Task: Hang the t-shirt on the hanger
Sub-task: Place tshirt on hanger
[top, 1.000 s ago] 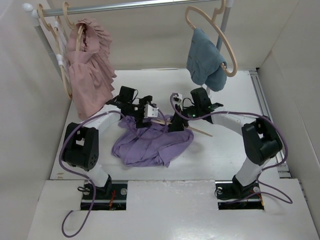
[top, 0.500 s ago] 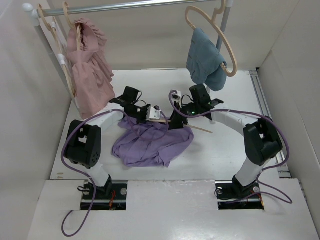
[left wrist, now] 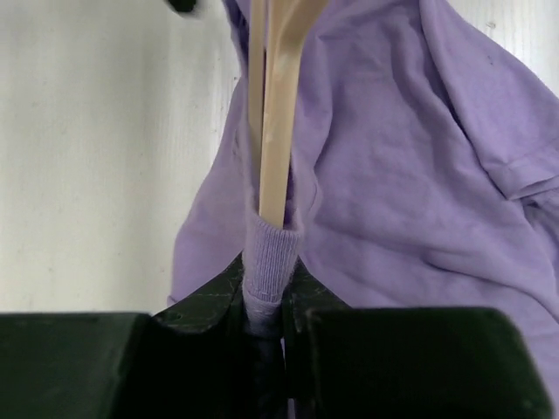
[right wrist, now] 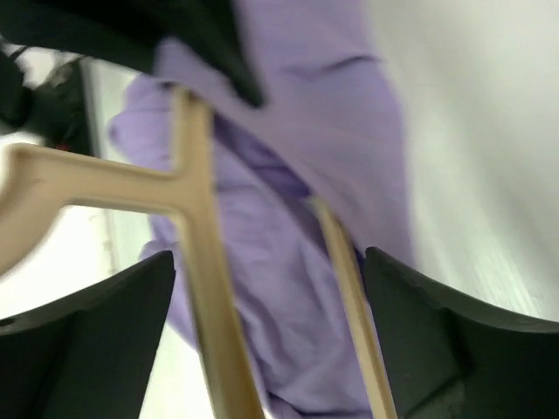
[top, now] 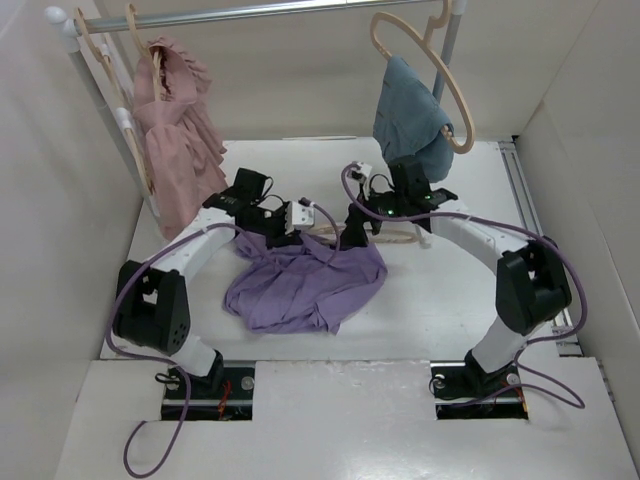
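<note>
Next, my right gripper grabs the t-shirt's collar edge [left wrist: 236,12] opposite the left gripper, to pull the cloth [left wrist: 393,175] over the hanger's uncovered end.
The lavender t-shirt [top: 300,285] lies crumpled on the white table between my arms. My left gripper [top: 298,217] is at its back edge. In the left wrist view that gripper [left wrist: 266,305] is shut on the shirt's ribbed collar [left wrist: 272,257], and the pale wooden hanger [left wrist: 278,105] runs out of the collar past the purple cloth [left wrist: 393,175]. The right gripper [top: 353,235] is beside the hanger [top: 398,240]. In the right wrist view it [right wrist: 266,323] stands open, with two bars of the hanger [right wrist: 196,218] between its fingers and the t-shirt [right wrist: 271,253] behind.
A metal rail [top: 260,12] runs across the back. A dusty-pink garment [top: 175,130] hangs on a hanger at its left and a blue-grey garment [top: 410,125] on another at its right. White walls close in both sides.
My left gripper has closed on the shirt collar around the hanger. The right gripper has opened off the hanger and shifted slightly back.
</note>
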`<state>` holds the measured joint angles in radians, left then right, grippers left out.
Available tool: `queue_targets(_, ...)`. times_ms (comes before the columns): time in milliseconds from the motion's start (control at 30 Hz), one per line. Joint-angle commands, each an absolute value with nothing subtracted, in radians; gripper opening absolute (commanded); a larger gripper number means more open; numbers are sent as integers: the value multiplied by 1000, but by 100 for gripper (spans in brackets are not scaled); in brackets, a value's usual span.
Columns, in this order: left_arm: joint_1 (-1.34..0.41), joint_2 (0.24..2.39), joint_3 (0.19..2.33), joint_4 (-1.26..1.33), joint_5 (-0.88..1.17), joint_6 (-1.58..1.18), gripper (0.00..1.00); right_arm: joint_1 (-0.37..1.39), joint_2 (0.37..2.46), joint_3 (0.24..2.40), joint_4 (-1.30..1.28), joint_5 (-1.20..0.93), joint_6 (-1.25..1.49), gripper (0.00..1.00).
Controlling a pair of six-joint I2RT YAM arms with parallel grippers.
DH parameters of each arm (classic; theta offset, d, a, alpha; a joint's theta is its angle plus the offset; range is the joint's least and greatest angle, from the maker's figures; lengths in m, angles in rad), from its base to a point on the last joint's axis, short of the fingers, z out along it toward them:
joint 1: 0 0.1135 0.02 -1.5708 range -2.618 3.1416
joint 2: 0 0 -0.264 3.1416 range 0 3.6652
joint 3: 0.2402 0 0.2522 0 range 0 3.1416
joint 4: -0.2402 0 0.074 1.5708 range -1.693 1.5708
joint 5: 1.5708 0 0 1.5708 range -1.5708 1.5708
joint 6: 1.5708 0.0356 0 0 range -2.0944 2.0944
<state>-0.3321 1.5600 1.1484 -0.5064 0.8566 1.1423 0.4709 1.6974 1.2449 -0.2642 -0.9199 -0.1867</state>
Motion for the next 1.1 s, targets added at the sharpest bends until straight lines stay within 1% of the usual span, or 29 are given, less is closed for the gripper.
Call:
queue_targets(0,-325,1476,1108,-498,862,1080,0,462,1600,1282,-227,-752,-109,97)
queue_targets(33,-325,1467,1077,-512,851,1115,0,462,1559,1282,-227,-711,-77,100)
queue_targets(67,-325,1447,1060,-549,829,1164,0,462,1540,1282,-227,-625,-57,100)
queue_targets(100,-325,1434,1042,-564,813,1219,0,451,1528,1282,-227,-599,-43,100)
queue_targets(167,-336,1399,982,-555,758,1307,0,440,1519,1273,-245,-572,1,100)
queue_targets(267,-347,1376,948,-555,726,1391,0,416,1519,1220,-245,-572,53,96)
queue_targets(300,-347,1364,937,-533,726,1366,0,416,1508,1206,-245,-551,66,96)
queue_targets(367,-347,1364,937,-493,713,1266,0,407,1487,1172,-273,-539,75,93)
queue_targets(400,-336,1377,952,-470,704,1176,0,407,1476,1160,-305,-525,75,92)
queue_targets(467,-305,1387,965,-451,739,1073,0,407,1447,1106,-321,-450,63,92)
queue_targets(500,-287,1399,965,-451,768,1059,0,397,1419,1082,-331,-431,63,92)
queue_targets(533,-263,1399,965,-498,831,1121,0,397,1419,1059,-331,-417,63,92)
queue_targets(567,-262,1384,956,-537,851,1199,0,368,1419,1013,-312,-429,75,89)
queue_targets(600,-262,1365,916,-563,851,1266,0,358,1437,997,-293,-455,75,78)
queue_targets(633,-262,1321,893,-563,851,1304,0,357,1462,997,-278,-495,75,71)
queue_targets(667,-274,1301,873,-563,835,1336,0,368,1491,997,-278,-495,61,66)
queue_targets(700,-284,1286,856,-554,819,1354,0,382,1520,1017,-278,-495,46,64)
queue_targets(767,-297,1263,836,-554,790,1371,0,409,1594,1029,-288,-495,-9,64)
queue_targets(800,-298,1262,836,-554,781,1371,0,419,1609,1040,-288,-495,-9,66)
queue_targets(933,-298,1262,847,-558,781,1416,0,410,1658,1028,-233,-509,-9,66)
queue_targets(1067,-307,1262,847,-538,781,1416,0,431,1753,1107,-224,-537,-35,66)
